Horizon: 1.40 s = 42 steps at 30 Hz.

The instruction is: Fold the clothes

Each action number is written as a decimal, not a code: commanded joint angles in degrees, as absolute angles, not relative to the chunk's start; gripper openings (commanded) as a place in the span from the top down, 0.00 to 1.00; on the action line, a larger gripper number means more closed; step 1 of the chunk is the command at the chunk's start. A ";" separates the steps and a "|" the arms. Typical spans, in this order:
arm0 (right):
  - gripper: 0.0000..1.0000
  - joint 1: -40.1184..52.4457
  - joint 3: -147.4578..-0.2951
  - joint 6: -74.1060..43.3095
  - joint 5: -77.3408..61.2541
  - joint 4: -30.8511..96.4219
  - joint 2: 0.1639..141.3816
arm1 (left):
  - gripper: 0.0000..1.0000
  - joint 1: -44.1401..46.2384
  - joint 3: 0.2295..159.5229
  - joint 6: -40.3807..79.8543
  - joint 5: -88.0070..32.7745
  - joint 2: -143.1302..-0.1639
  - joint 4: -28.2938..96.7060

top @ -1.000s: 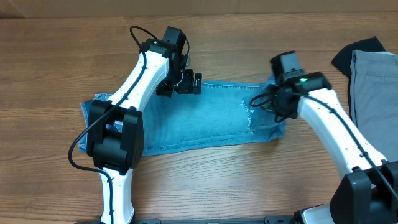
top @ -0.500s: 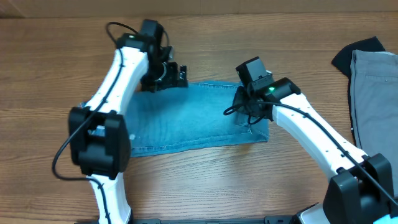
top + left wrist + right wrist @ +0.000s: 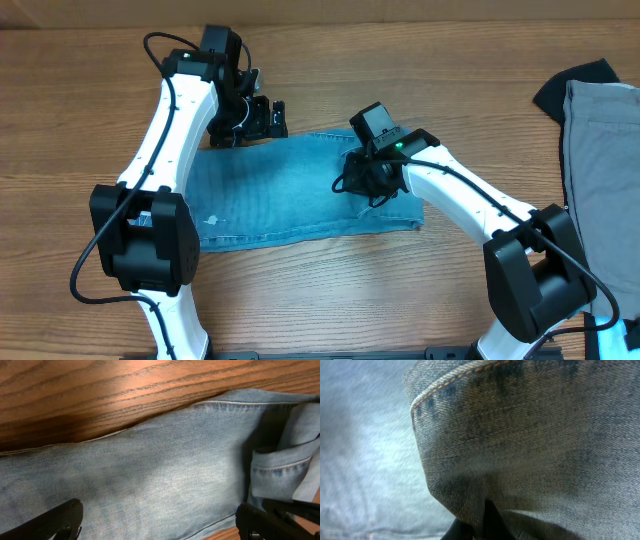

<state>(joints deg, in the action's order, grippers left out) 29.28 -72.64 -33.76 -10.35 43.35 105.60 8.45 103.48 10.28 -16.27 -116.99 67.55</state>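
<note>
My right gripper will let go of the pinched hem end (image 3: 351, 151) (image 3: 460, 450) now, because it reaches over the flat denim at the middle of the jeans.
The light blue jeans (image 3: 290, 195) lie folded in a band across the middle of the wooden table, with a small white mark (image 3: 212, 220) near their left front. My right gripper (image 3: 362, 180) is shut on a lifted fold of the jeans' right end; the right wrist view shows the orange-stitched denim (image 3: 545, 435) bunched over the pinched fingers (image 3: 480, 522). My left gripper (image 3: 272, 120) is at the jeans' far edge. In the left wrist view its fingers (image 3: 160, 520) are spread wide over flat denim (image 3: 165, 460), with a small folded piece beside the right finger.
Plain grey trousers (image 3: 600, 150) lie at the table's right edge on top of a black garment (image 3: 565, 85). Bare wood table (image 3: 80, 120) surrounds the jeans on the left, front and back.
My right gripper has dragged the jeans' right end leftward, shortening the band. My left gripper has moved left along the jeans' far edge. The white mark now shows.
</note>
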 commanded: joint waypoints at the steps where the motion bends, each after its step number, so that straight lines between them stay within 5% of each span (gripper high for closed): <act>1: 0.93 29.63 -72.71 -31.05 -15.66 43.48 105.58 | 0.00 8.12 103.35 8.97 -16.10 -115.81 67.57; 2: 0.87 29.65 -72.71 -30.30 -16.10 43.81 105.58 | 0.00 8.10 103.35 8.99 -16.10 -115.81 67.51; 5: 0.13 29.74 -72.71 -29.93 -16.21 44.16 105.58 | 0.00 8.12 103.35 8.97 -16.08 -115.81 67.44; 6: 0.05 29.74 -72.71 -29.93 -16.19 43.97 105.58 | 0.00 8.12 103.35 8.99 -16.10 -115.81 67.46; 14: 0.00 25.80 -77.32 -27.68 -15.92 46.98 105.56 | 0.00 8.38 103.33 8.99 -16.16 -115.81 68.62; 16: 0.04 23.55 -79.85 -26.15 -15.99 50.26 105.56 | 0.00 8.45 103.33 8.97 -16.14 -115.81 68.99; 20: 0.51 19.79 -81.78 -22.48 -16.19 55.64 105.56 | 0.00 8.73 103.33 8.78 -18.46 -115.81 69.01; 24: 0.72 15.35 -81.76 -18.98 -15.94 58.26 105.56 | 0.03 10.39 103.33 -0.93 -31.20 -115.92 69.97; 26: 0.82 12.47 -81.76 -18.98 -15.97 58.26 105.56 | 0.18 12.08 103.33 -3.90 -34.65 -115.92 71.07; 28: 0.91 9.56 -81.76 -18.98 -15.97 58.17 105.56 | 0.48 14.13 103.33 -3.84 -34.52 -115.92 71.48; 29: 0.95 8.23 -81.76 -19.00 -15.99 58.17 105.56 | 0.54 15.16 103.33 -3.70 -34.54 -115.92 71.55; 31: 0.96 5.96 -81.71 -18.85 -15.97 58.33 105.56 | 0.60 17.15 103.33 -3.64 -34.54 -115.92 71.66; 33: 0.95 4.56 -81.71 -17.47 -15.94 58.70 105.56 | 0.92 18.92 103.33 -2.79 -34.85 -115.92 71.68; 34: 0.95 4.05 -81.71 -16.78 -15.92 58.85 105.56 | 0.96 19.68 103.33 -1.76 -35.09 -115.92 70.87; 42: 0.96 3.68 -81.23 -16.10 -17.54 58.98 105.58 | 0.96 25.98 103.33 4.91 -32.58 -116.92 65.32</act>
<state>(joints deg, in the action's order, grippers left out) 3.16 -80.86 -17.26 -16.27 59.16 105.60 24.14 103.42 1.98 -33.63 -116.99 65.54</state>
